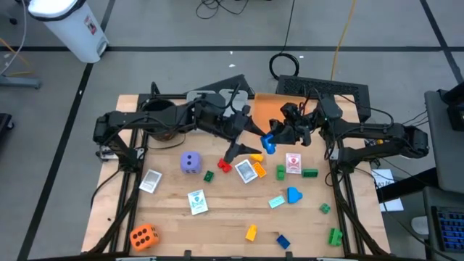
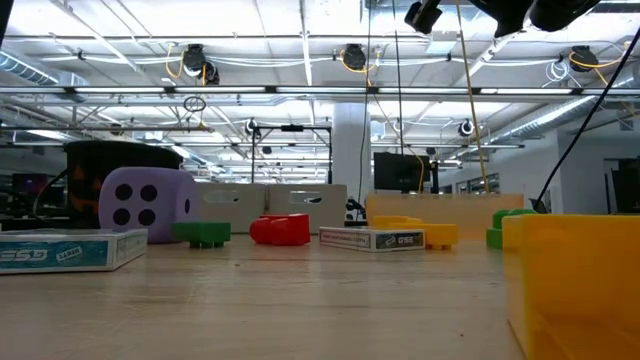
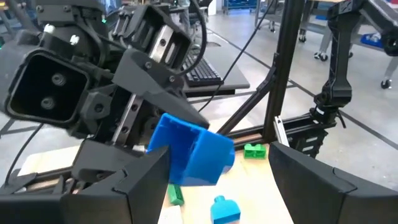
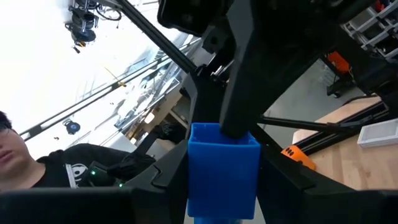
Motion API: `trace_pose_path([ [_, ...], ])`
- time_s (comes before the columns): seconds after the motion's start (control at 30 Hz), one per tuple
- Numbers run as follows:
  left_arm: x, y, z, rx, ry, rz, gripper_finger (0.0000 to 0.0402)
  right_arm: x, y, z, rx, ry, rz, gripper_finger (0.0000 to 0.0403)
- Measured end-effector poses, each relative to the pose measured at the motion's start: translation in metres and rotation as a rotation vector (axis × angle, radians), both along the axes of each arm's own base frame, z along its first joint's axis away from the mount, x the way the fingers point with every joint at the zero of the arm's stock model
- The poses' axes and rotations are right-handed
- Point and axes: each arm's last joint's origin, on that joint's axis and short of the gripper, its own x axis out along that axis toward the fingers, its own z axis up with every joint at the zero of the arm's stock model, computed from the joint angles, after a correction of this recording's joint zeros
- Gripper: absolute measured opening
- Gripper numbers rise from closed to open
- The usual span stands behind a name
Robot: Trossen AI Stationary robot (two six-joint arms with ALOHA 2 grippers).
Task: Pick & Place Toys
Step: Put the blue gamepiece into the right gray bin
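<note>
The blue brick needs to go in a grey bin [image 1: 235, 98], so my left gripper will next grab the brick by its side [image 1: 269, 143].
A blue brick [image 1: 269, 143] hangs above the middle of the table with my right gripper [image 1: 275, 138] shut on it. My left gripper [image 1: 250, 148] comes at it from the table's left and stands open. In the left wrist view its two fingers [image 3: 134, 180] flank the brick [image 3: 194, 152]; I cannot tell whether they touch it. Other toys lie on the table below: a purple die [image 1: 190, 162], an orange die [image 1: 143, 235], picture cards [image 1: 246, 170] and small bricks [image 1: 309, 172]. My right gripper pinches the blue brick's two opposite side walls [image 4: 198, 174] between its two fingers [image 4: 155, 186], coming from the table's right. The brick is lifted clear of the table, its free end [image 3: 214, 158] pointing toward my left gripper.
An orange tray [image 1: 270, 107] and grey bins [image 1: 217, 96] stand at the far edge, a dark bowl [image 1: 156, 116] at the far left. A keyboard [image 1: 322, 90] lies beyond the table. Cards [image 1: 197, 201] and bricks [image 1: 251, 233] are scattered over the near half.
</note>
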Motion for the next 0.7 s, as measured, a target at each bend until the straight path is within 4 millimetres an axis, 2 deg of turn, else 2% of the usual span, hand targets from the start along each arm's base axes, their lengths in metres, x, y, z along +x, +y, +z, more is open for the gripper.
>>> trace_pose_path([
  [0.1,0.0001,-0.0002,0.0006,0.0,-0.006,-0.002,0.0276,0.0012,-0.0004,-0.0013,0.003,0.007,-0.001,0.0139],
  [0.2,0.0003,-0.0001,0.0013,0.009,-0.019,-0.004,0.0259,0.0014,-0.0004,-0.0016,0.003,0.009,-0.001,0.0139],
  [0.53,0.0004,0.0015,0.0017,0.016,-0.025,0.006,0.0131,0.0044,-0.0011,-0.0042,0.004,0.019,0.004,0.0139],
  [0.7,0.0,0.0073,0.0013,-0.011,-0.01,0.029,0.009,0.0042,-0.0014,-0.0036,0.004,0.012,-0.001,0.0139],
])
